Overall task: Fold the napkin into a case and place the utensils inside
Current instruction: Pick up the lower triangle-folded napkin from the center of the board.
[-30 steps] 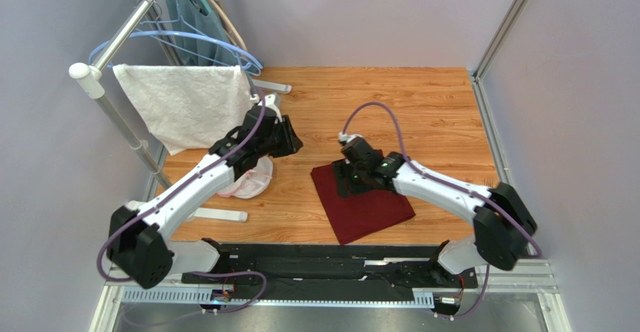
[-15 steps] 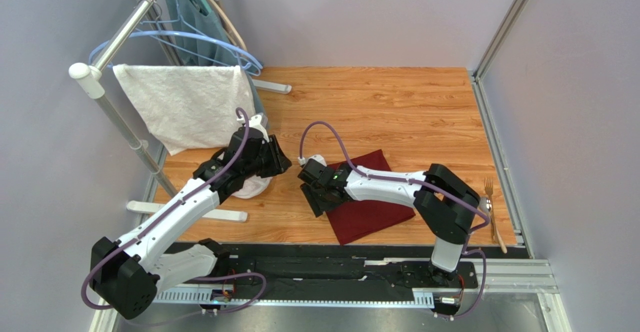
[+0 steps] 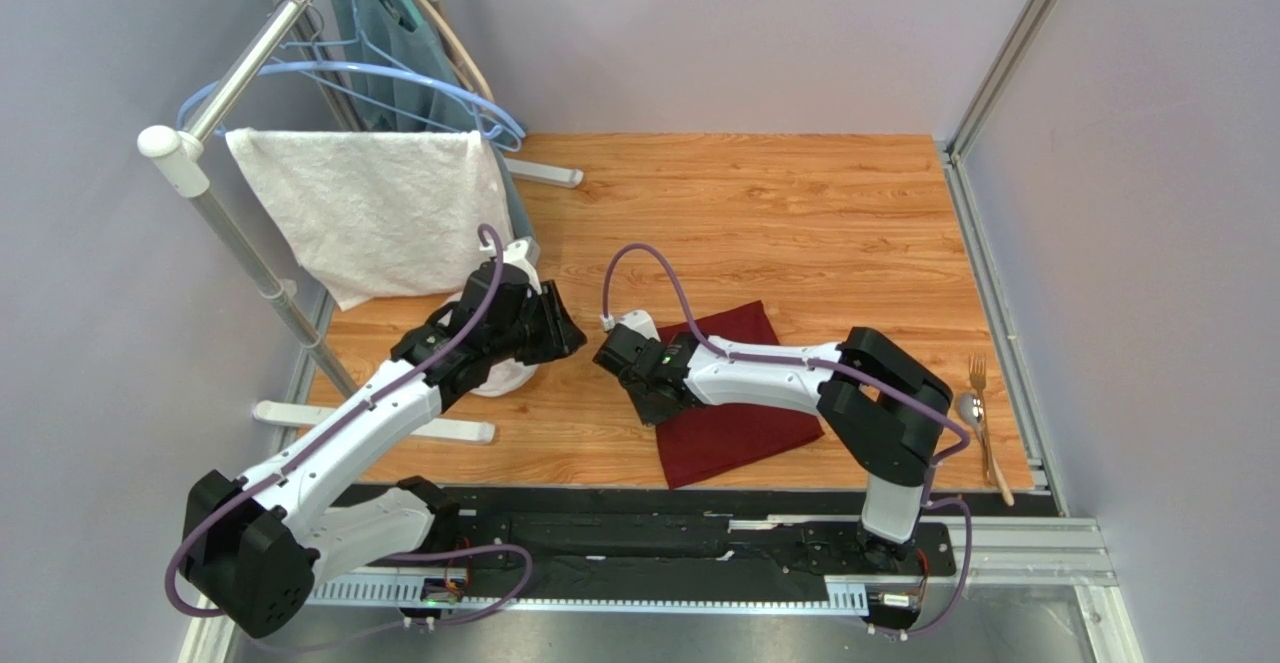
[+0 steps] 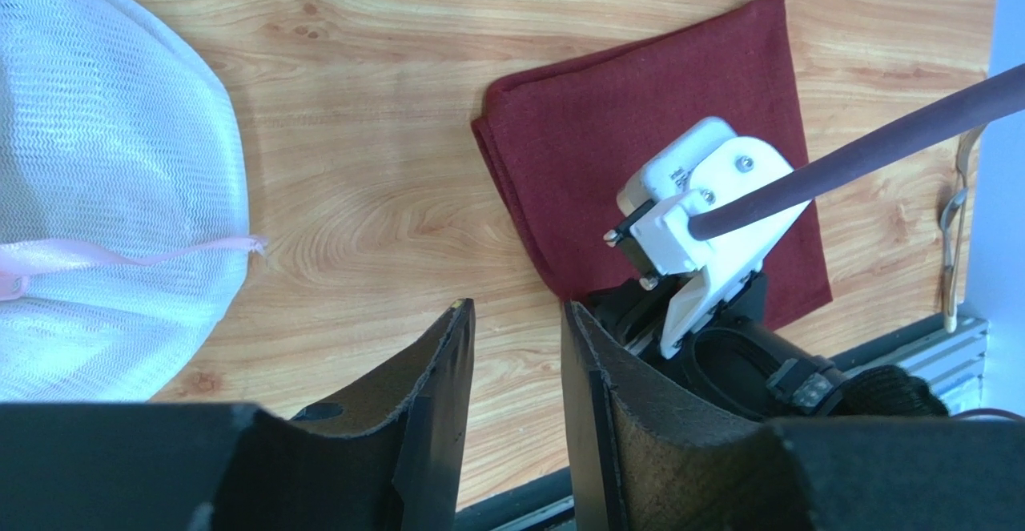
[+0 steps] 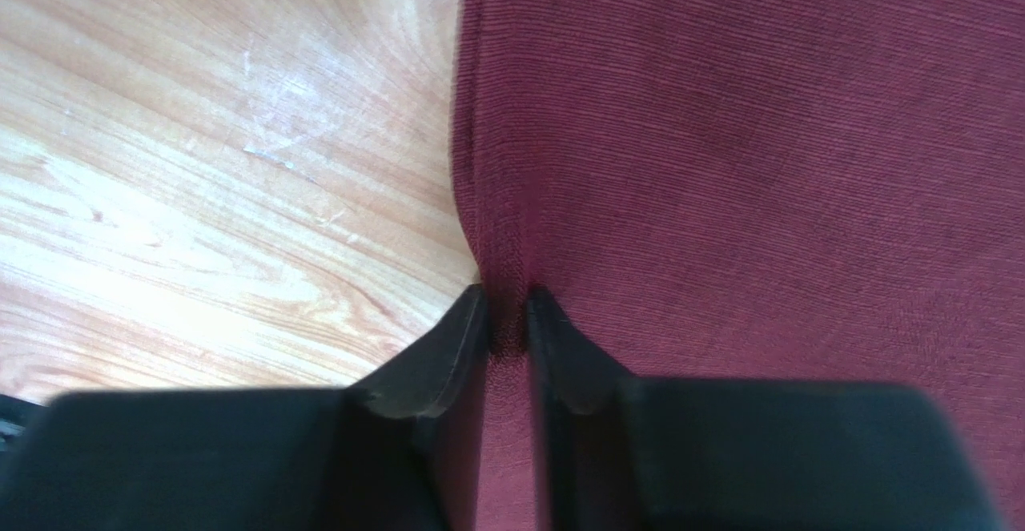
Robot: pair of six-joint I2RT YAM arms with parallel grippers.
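Note:
My left gripper grabs the maroon napkin's edge (image 4: 490, 137) next, farther along from my right gripper. Then both grippers fold it over into a case.
The maroon napkin (image 3: 747, 405) lies flat on the wooden table as a folded square, also seen in the left wrist view (image 4: 650, 111). My right gripper (image 3: 646, 375) is low at its left edge and shut on the napkin's edge (image 5: 746, 135), cloth pinched between the tips (image 5: 507, 305). My left gripper (image 3: 550, 324) hovers to the left, open with only bare wood between its fingers (image 4: 517, 315). The utensils, a fork (image 3: 980, 378) and a spoon (image 3: 972, 414), lie by the table's right edge.
A white mesh bag (image 3: 508, 375) lies under the left arm, large in the left wrist view (image 4: 96, 183). A white towel (image 3: 376, 206) hangs on a rack with blue hangers (image 3: 406, 86) at back left. The rack's foot (image 3: 376, 420) lies along the front left.
The right arm swept left across the napkin to its left edge and its jaws closed on the cloth. The utensils came into sight. The left arm drew back slightly.

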